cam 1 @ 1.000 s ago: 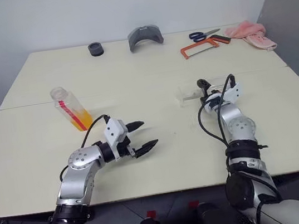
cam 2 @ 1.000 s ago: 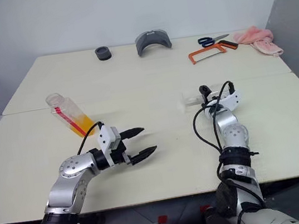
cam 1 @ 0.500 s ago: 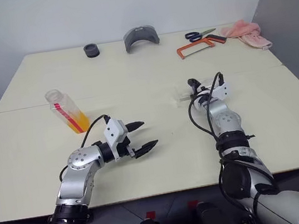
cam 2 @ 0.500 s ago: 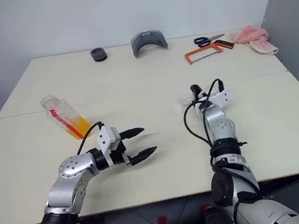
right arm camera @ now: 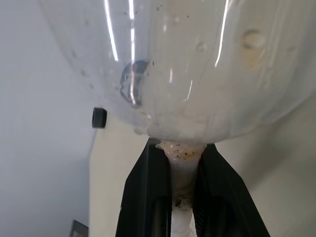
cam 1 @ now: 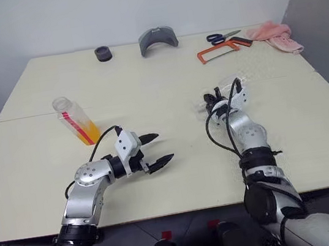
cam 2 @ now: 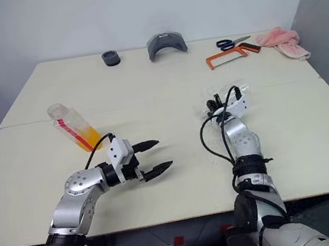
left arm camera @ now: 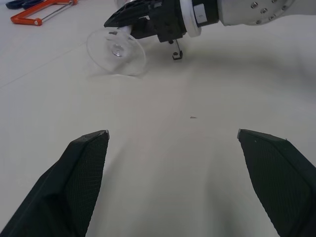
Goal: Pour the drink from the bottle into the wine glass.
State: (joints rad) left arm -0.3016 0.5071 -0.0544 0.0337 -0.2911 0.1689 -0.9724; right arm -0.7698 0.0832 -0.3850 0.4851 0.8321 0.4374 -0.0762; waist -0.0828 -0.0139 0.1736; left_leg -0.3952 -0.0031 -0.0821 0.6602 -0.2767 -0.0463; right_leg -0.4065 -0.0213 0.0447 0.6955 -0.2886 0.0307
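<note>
The wine glass is tilted and its round foot [cam 1: 200,106] is sideways above the table, so the glass would tip if the robot's right gripper opened now. The gripper should first move about 14 cm across toward the bottle and about 2 cm down, turning the glass upright, and only then let go.
The bottle [cam 1: 76,120] stands uncapped on the left of the table, with the orange drink [cam 1: 89,133] low inside it. My left gripper [cam 1: 164,146] hovers open and empty in front of it, to the bottle's right; its own view shows the fingers [left arm camera: 84,163] spread wide. My right gripper [cam 1: 212,100] is shut on the stem [right arm camera: 182,165] of the wine glass [right arm camera: 187,64]. The glass is held tilted. Its round foot [left arm camera: 117,52] faces my left gripper, just above the table, and its bowl [cam 1: 233,83] points away.
Along the far edge lie a black round piece [cam 1: 103,53], a grey curved object [cam 1: 158,39], blue scissors [cam 1: 221,38], an orange hacksaw [cam 1: 219,51] and a pink cloth [cam 1: 275,37]. A seam [cam 1: 148,98] crosses the table.
My right gripper has shut on the glass's stem, shifted slightly left and rolled, tipping the lying glass up off the table. My left arm and the bottle have not moved.
</note>
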